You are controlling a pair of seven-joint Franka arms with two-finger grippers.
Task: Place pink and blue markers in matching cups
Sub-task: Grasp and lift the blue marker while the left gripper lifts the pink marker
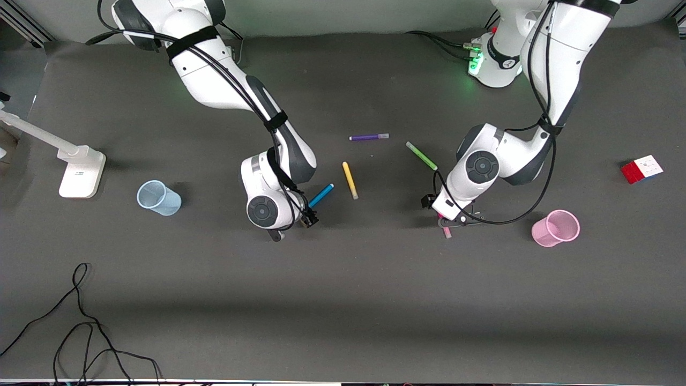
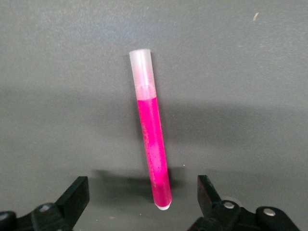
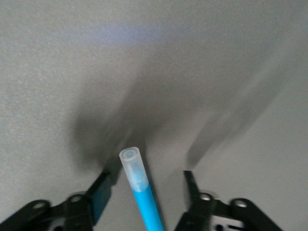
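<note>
The robot's left gripper should close on the pink marker's uncapped end, because its fingers reach down beside that end in the left wrist view.
The blue marker lies on the dark mat, and my right gripper is down over the end nearer the front camera. In the right wrist view my right gripper is open, with the blue marker between its fingers and a gap on each side. The pink marker lies under my left gripper. In the left wrist view my left gripper is open wide, with one end of the pink marker between its fingers. The blue cup stands toward the right arm's end and the pink cup toward the left arm's end.
A purple marker, a yellow marker and a green marker lie between the arms. A colour cube sits at the left arm's end. A white stand is beside the blue cup, and black cables trail near the front edge.
</note>
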